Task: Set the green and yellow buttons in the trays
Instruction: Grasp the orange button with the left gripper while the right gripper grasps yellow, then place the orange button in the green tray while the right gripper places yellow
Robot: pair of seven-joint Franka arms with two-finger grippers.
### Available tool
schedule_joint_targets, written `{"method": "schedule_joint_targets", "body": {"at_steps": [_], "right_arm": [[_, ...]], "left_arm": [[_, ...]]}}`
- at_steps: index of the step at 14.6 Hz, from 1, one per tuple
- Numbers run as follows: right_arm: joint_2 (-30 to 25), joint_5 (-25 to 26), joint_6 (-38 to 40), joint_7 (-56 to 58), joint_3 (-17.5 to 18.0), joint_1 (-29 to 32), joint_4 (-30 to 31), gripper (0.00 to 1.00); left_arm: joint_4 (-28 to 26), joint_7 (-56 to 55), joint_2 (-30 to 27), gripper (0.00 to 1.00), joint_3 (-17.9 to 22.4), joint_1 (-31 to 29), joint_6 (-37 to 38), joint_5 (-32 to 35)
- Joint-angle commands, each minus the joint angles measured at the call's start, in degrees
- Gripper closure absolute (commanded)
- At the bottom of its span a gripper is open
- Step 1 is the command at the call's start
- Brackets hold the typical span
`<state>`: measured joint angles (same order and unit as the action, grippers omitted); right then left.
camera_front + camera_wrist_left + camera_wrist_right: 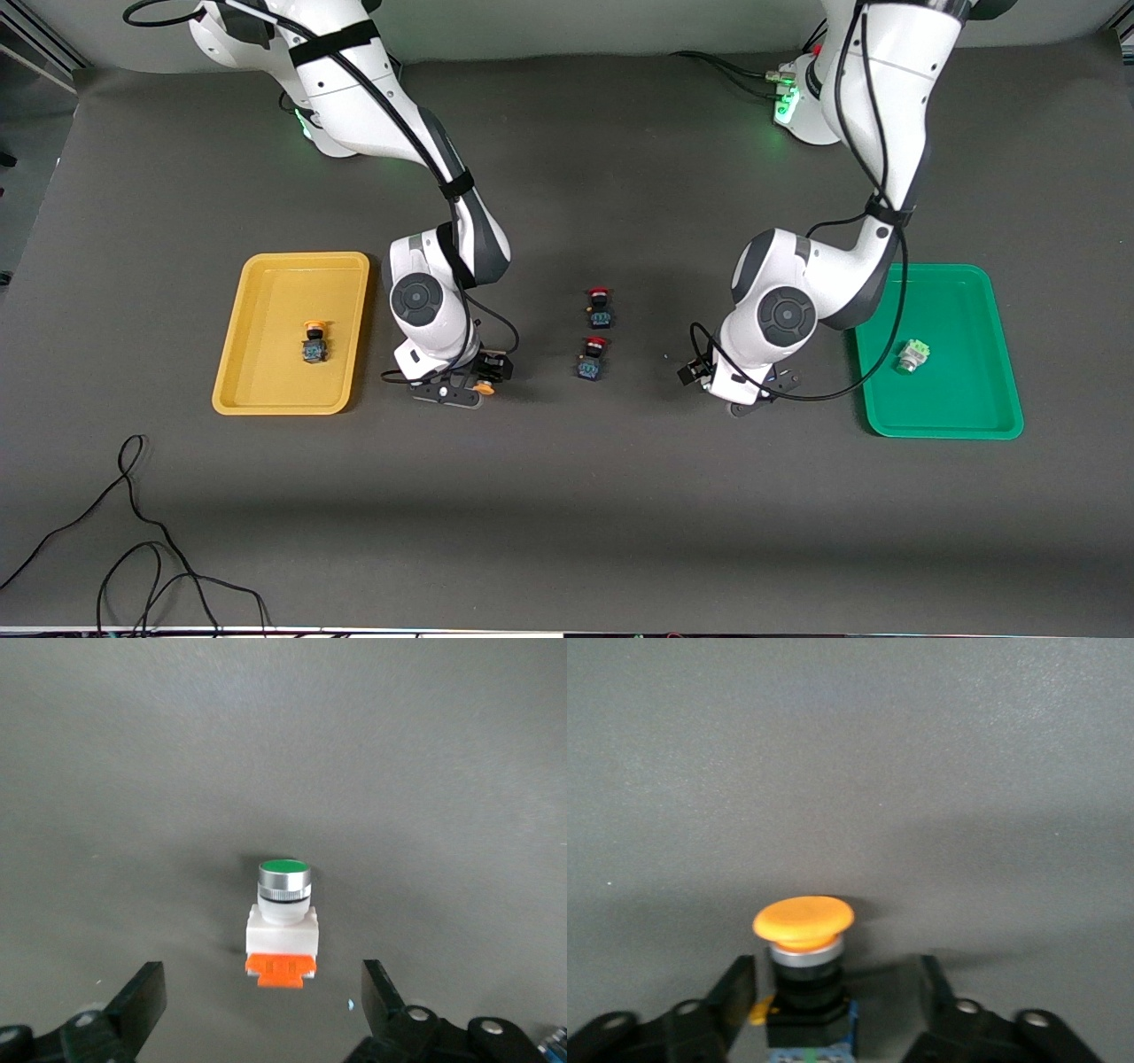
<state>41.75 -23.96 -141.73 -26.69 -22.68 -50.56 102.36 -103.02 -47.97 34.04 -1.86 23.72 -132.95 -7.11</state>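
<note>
I need to lower my left gripper before I close it on the green button's white body (282,937). My left gripper's fingers stop above the white body, so they would miss it if I closed now.
A yellow button (803,920) with a dark body lies on the table between the fingers of my right gripper (837,992), which is open around it with a gap on one side. It shows as an orange cap (483,387) beside the yellow tray (266,403). That tray holds another yellow button (313,341). My left gripper (264,992) is open, low over a green button (283,921) with a white body and orange back that rests on the table just ahead of the fingers. The left hand (753,399) hides it from the front. A green button (912,354) lies in the green tray (939,425).
Two red-capped switches (600,306) (593,357) lie mid-table between the two grippers. A loose black cable (133,532) trails along the table edge nearest the front camera, toward the right arm's end.
</note>
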Motion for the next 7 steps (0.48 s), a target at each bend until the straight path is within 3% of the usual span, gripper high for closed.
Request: {"method": "schedule_joint_targets", "body": {"at_steps": [1, 4, 5, 6, 7], "right_arm": [[1.05, -1.44, -0.30, 0.24, -0.08, -0.15, -1.20, 1.00], [-0.87, -0.65, 4.15, 0.93, -0.60, 0.72, -1.29, 1.00], [-2.97, -0.65, 8.27, 2.59, -1.57, 0.73, -1.11, 1.00], [-5.26, -0.56, 12.58, 4.96, -3.75, 0.47, -0.94, 1.00], [-8.15, -0.56, 18.10, 7.42, -6.38, 0.03, -0.85, 1.00]], "left_arm": [[0.27, -0.54, 2.42, 0.01, 0.45, 2.12, -1.96, -0.10], [0.27, -0.45, 3.22, 0.04, 0.45, 2.03, -3.37, -0.10], [0.36, -0.37, 3.22, 0.25, 0.54, 2.03, -3.37, -0.01], [0.45, -0.19, 3.14, 0.59, 0.54, 2.03, -3.20, 0.08], [0.45, 0.25, 3.13, 0.85, 0.54, 1.95, -3.11, 0.08]]}}
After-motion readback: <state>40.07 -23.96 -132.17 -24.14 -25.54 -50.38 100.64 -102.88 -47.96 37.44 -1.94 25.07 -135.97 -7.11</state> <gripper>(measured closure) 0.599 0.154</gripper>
